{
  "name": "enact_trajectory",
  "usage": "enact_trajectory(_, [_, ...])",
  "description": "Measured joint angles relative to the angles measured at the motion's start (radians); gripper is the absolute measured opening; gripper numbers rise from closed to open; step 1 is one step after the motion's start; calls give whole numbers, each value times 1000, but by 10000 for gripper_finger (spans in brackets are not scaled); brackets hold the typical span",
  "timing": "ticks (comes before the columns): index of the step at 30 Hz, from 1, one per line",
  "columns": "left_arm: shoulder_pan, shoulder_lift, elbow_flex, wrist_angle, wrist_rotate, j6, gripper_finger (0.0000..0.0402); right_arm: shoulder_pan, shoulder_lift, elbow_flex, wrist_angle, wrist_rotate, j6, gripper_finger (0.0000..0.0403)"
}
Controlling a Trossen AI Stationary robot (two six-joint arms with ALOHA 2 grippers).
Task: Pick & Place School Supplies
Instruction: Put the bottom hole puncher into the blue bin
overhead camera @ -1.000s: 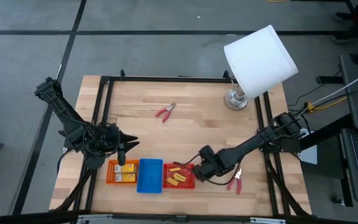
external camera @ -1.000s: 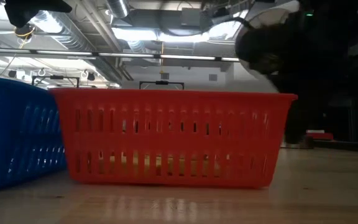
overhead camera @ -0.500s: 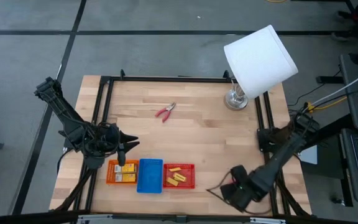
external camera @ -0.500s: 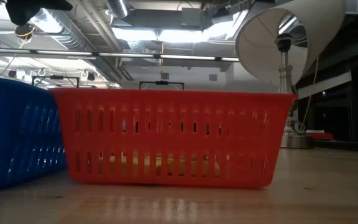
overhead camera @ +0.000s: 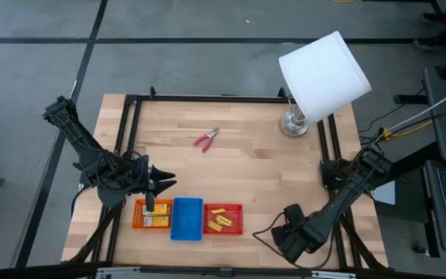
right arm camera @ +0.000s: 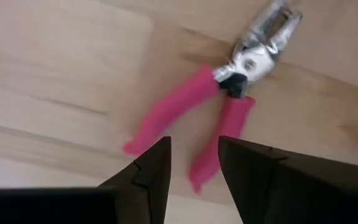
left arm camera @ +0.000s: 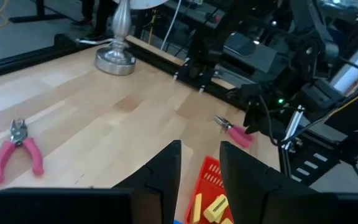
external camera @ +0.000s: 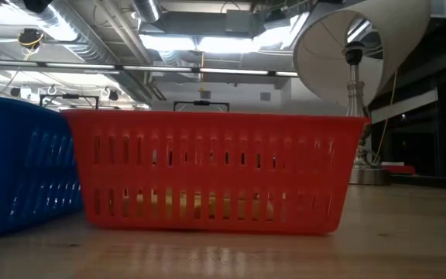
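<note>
My fingers stop above the handle and would miss it if I closed now, so my right gripper should go lower before it closes on the pink handle (right arm camera: 217, 144).
One pair of pink-handled pliers (overhead camera: 205, 138) (left arm camera: 18, 146) lies flat on the far middle of the table. The second pair (right arm camera: 197, 99) (left arm camera: 235, 132) lies flat near the table's near right corner, hidden in the high view by my right gripper (overhead camera: 287, 236) (right arm camera: 194, 167). That gripper hangs above it, open, pointing down over the handles. Yellow blocks (overhead camera: 219, 222) lie in the red tray (overhead camera: 238, 209). Labelled yellow-orange packets (overhead camera: 153, 217) lie in the orange tray (overhead camera: 136, 213). My left gripper (overhead camera: 165, 181) (left arm camera: 201, 165) hovers open just beyond the orange tray's far edge.
A blue tray (overhead camera: 187, 218) (external camera: 14, 163) sits between the orange and red trays along the near edge. A white-shaded lamp (overhead camera: 320, 74) stands at the far right corner on its base (overhead camera: 293, 124). Bare wood lies across the table's middle. A black frame rail (overhead camera: 207, 98) borders the table.
My right gripper has swung away from the red tray's right end toward the table's near right corner. It now stands over the pliers there and has left the low view, uncovering the lamp.
</note>
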Motion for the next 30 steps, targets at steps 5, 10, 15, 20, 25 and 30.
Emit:
enact_trajectory(5, [0, 0, 0, 22, 2, 25, 106, 24, 1, -12, -16, -36, 5, 138])
enact_trajectory(10, [0, 0, 0, 24, 18, 26, 106, 44, 3, -13, -7, -50, 8, 138])
enact_trajectory(15, [0, 0, 0, 34, 22, 26, 106, 56, 4, -58, 27, -46, 12, 138])
enact_trajectory(20, [0, 0, 0, 40, 39, 26, 106, 60, 4, -112, 108, -43, 13, 138])
enact_trajectory(25, [0, 0, 0, 57, 43, 26, 106, 62, 4, -147, 158, -34, 16, 133])
enact_trajectory(30, [0, 0, 0, 60, 43, 26, 106, 62, 4, -149, 161, -20, 15, 86])
